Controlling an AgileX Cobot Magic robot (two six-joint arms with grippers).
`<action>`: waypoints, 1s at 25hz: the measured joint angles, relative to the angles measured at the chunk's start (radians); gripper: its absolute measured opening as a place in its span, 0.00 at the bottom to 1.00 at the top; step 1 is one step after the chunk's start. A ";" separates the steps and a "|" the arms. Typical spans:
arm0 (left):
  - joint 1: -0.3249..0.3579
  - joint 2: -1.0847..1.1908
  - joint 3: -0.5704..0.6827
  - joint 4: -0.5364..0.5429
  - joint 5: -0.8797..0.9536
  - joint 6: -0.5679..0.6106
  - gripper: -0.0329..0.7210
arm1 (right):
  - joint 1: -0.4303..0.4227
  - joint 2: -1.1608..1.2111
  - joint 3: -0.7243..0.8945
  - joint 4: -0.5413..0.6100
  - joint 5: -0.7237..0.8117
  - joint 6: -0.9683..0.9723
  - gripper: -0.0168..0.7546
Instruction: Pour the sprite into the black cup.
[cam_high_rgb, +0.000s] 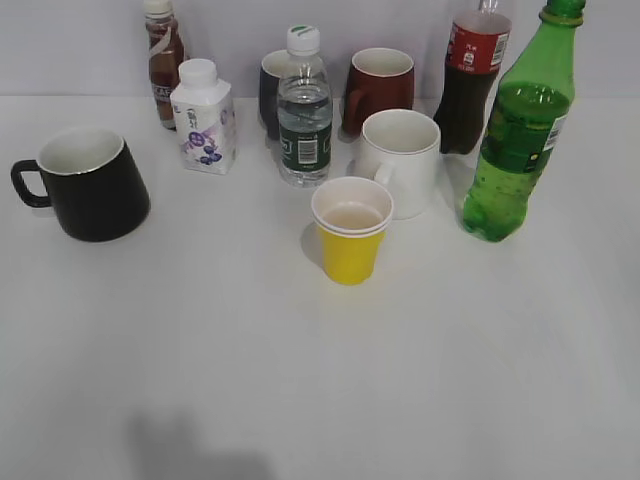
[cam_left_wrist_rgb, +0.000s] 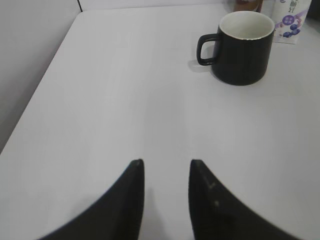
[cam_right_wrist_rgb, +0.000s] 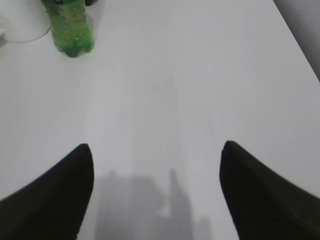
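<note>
My left gripper is to grab the black cup by its handle (cam_high_rgb: 28, 183) next, to keep the cup steady for the sprite (cam_high_rgb: 520, 130).
The sprite (cam_high_rgb: 520, 130) is a tall green bottle standing upright at the right of the table; its base also shows at the top left of the right wrist view (cam_right_wrist_rgb: 70, 25). The black cup (cam_high_rgb: 90, 185) with a white inside stands at the left, handle to the left; it also shows in the left wrist view (cam_left_wrist_rgb: 242, 47). My left gripper (cam_left_wrist_rgb: 166, 162) is open and empty, well short of the black cup. My right gripper (cam_right_wrist_rgb: 157, 147) is wide open and empty, well short of the sprite. Neither gripper shows in the exterior view.
A yellow paper cup (cam_high_rgb: 350, 230), a white mug (cam_high_rgb: 402, 160), a clear water bottle (cam_high_rgb: 304, 110), a dark red mug (cam_high_rgb: 380, 85), a navy mug (cam_high_rgb: 272, 90), a cola bottle (cam_high_rgb: 472, 80), a white carton (cam_high_rgb: 204, 118) and a brown bottle (cam_high_rgb: 164, 60) stand mid-table.
</note>
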 joint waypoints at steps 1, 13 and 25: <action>0.000 0.000 0.000 0.000 0.000 0.000 0.36 | 0.000 0.000 0.000 0.000 0.000 0.000 0.78; 0.000 0.000 0.000 0.000 0.000 0.000 0.36 | 0.000 0.000 0.000 0.000 0.000 0.000 0.78; 0.000 0.000 0.000 0.000 0.000 0.000 0.36 | 0.000 0.000 0.000 0.000 0.000 0.000 0.78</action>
